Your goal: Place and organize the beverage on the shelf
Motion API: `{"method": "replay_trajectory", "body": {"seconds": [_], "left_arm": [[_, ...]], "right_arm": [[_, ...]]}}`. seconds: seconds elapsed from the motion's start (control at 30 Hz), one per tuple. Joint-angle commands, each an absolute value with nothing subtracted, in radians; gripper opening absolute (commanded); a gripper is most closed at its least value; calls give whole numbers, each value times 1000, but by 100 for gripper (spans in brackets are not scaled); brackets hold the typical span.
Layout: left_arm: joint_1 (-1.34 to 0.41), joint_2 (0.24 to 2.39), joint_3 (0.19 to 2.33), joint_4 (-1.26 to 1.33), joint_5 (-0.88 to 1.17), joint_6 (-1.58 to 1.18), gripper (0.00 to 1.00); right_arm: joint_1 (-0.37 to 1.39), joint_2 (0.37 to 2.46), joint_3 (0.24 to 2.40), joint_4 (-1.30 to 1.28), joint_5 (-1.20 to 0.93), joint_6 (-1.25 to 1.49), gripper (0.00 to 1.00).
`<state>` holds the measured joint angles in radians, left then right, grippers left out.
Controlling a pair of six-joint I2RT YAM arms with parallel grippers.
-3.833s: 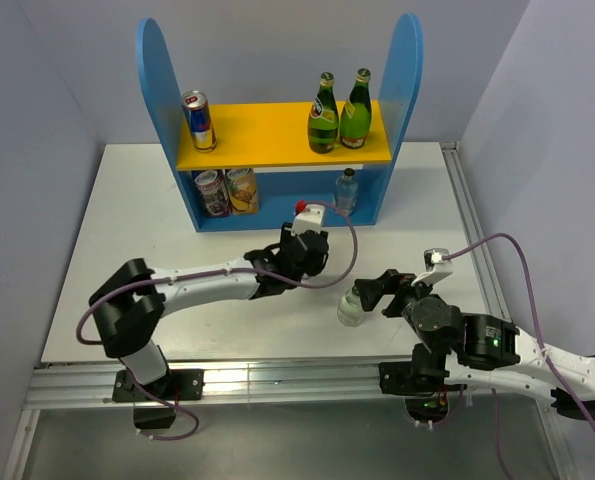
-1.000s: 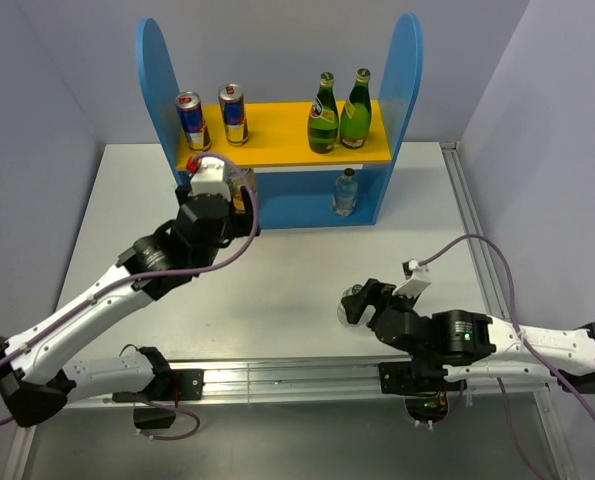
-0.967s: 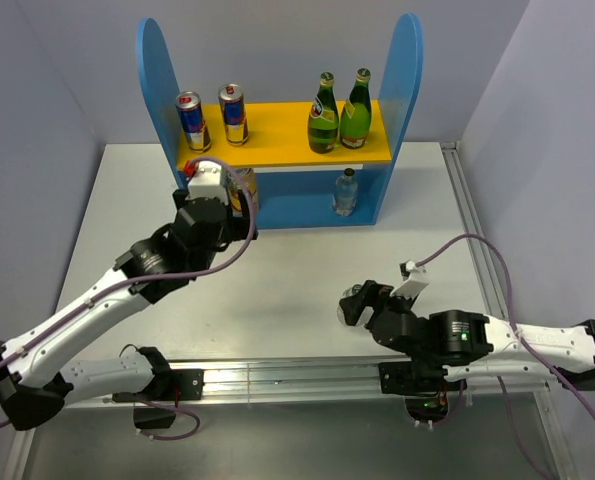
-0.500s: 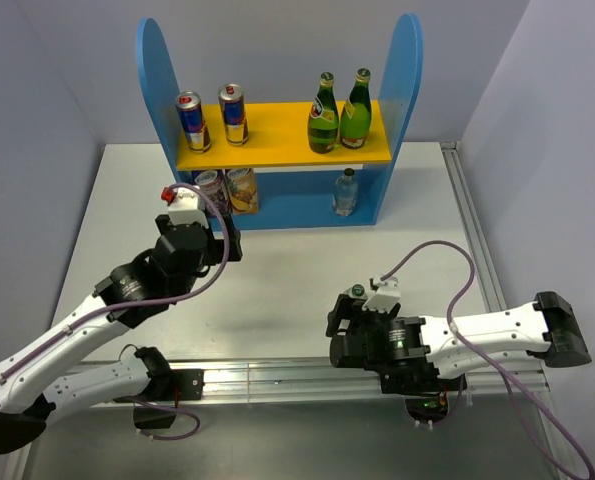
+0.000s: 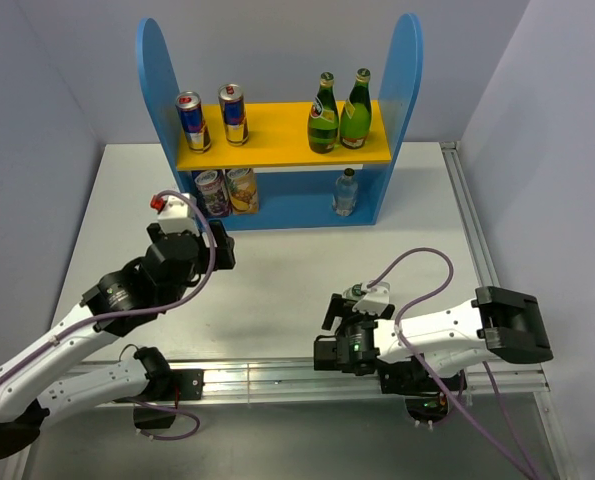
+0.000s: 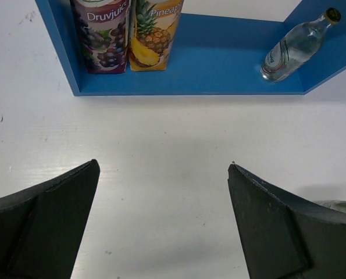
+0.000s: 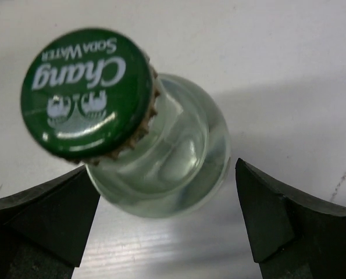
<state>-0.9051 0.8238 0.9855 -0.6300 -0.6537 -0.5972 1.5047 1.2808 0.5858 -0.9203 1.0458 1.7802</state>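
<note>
I will grab the clear glass bottle by its body [image 7: 181, 160] with my right gripper, so its bottom stays free to stand on the shelf's blue base.
A clear glass bottle [image 7: 161, 163] with a green cap [image 7: 85, 93] stands on the white table, seen from above in the right wrist view. My right gripper [image 7: 164, 168] is open, one finger on each side of the bottle's body and neither touching it. In the top view the right gripper [image 5: 335, 328] hides that bottle. The shelf [image 5: 277, 135] stands at the back. My left gripper [image 5: 225, 250] hangs open and empty over bare table in front of the shelf's blue base [image 6: 219, 64].
The yellow board carries two cans [image 5: 189, 120] at the left and two green bottles [image 5: 323, 113] at the right. On the base stand a grape carton [image 6: 103, 35], a pineapple carton [image 6: 152, 32] and a small clear bottle [image 6: 292, 46]. A metal rail [image 5: 277, 375] runs along the near edge.
My left arm has drawn back from the shelf toward the near left, gripper open. My right arm has swung round and brought its open gripper down around the bottle.
</note>
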Motion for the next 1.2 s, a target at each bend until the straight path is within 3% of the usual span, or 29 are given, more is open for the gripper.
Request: {"method": "replay_trajectory", "body": {"seconds": [0.0, 0.13, 0.27, 0.47, 0.5, 0.57, 0.6, 0.67, 0.8, 0.93, 1.17], "left_arm": [[-910, 786, 1002, -690, -683, -606, 99], [-910, 746, 959, -672, -704, -591, 99], [-910, 707, 933, -653, -698, -589, 99], [-910, 698, 922, -658, -703, -589, 99], [-910, 701, 920, -657, -704, -586, 99], [-910, 713, 920, -663, -709, -587, 99], [-910, 716, 920, -661, -712, -586, 99], [-910, 722, 923, -670, -718, -598, 99], [-910, 712, 914, -660, -710, -603, 99], [-910, 703, 910, -655, -707, -595, 99], [-910, 700, 910, -658, -719, -594, 99]], "right_arm": [[1476, 1314, 572, -870, 1176, 1822, 100], [1436, 1373, 555, -804, 1193, 1815, 95], [1410, 1446, 564, -776, 1184, 1833, 79], [1405, 1554, 635, -845, 1195, 1888, 35], [1407, 1560, 647, -844, 1200, 1878, 22], [1405, 1559, 681, -832, 1212, 1853, 13], [1405, 1554, 696, -815, 1218, 1797, 3], [1384, 1543, 736, -710, 1226, 1702, 0], [1293, 1473, 742, -301, 1155, 1161, 0], [1163, 1471, 773, 36, 1022, 869, 0], [990, 1633, 959, 182, 922, 603, 0]]}}
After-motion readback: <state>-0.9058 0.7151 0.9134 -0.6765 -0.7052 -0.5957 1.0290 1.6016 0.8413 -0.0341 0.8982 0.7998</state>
